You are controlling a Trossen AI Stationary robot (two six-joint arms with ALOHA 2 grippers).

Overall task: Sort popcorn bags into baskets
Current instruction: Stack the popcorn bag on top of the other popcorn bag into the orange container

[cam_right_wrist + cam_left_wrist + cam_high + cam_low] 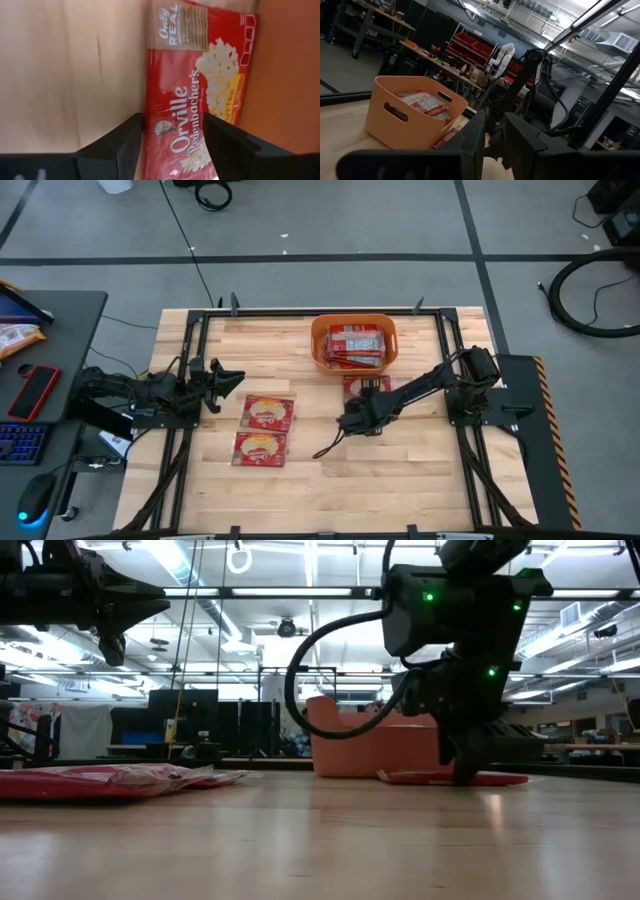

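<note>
The popcorn bag needs to be sorted into the orange basket, so my right gripper should next grab it by its long edge (pixel 147 112) beside the brand name.
The orange basket (pixel 318 345) stands at the table's far middle with several red popcorn bags (pixel 353 345) lying inside; the left wrist view shows it too (pixel 415 117). One popcorn bag (pixel 367 383) lies flat on the table against the basket's near wall. My right gripper (pixel 367 402) is open and low over that bag's near end (pixel 175 115), its fingers pointing down. Two more bags (pixel 268 413) (pixel 259 448) lie flat at the table's middle left. My left gripper (pixel 226 378) hovers open above the left side, raised (pixel 130 605). My right gripper comes at the bag beside the basket from above. One finger (pixel 131 137) stands at the bag's long edge and the other (pixel 222 140) over its printed face. In the low view the fingers (pixel 465 765) reach down to the bag, but I cannot tell whether they touch it.
A black frame rail (pixel 190 330) runs round the wooden table. A side desk at the left holds a plain red slab (pixel 35 392), a keyboard (pixel 20 445) and a mouse (pixel 35 500). Bare wood lies along the near edge (pixel 400 480).
</note>
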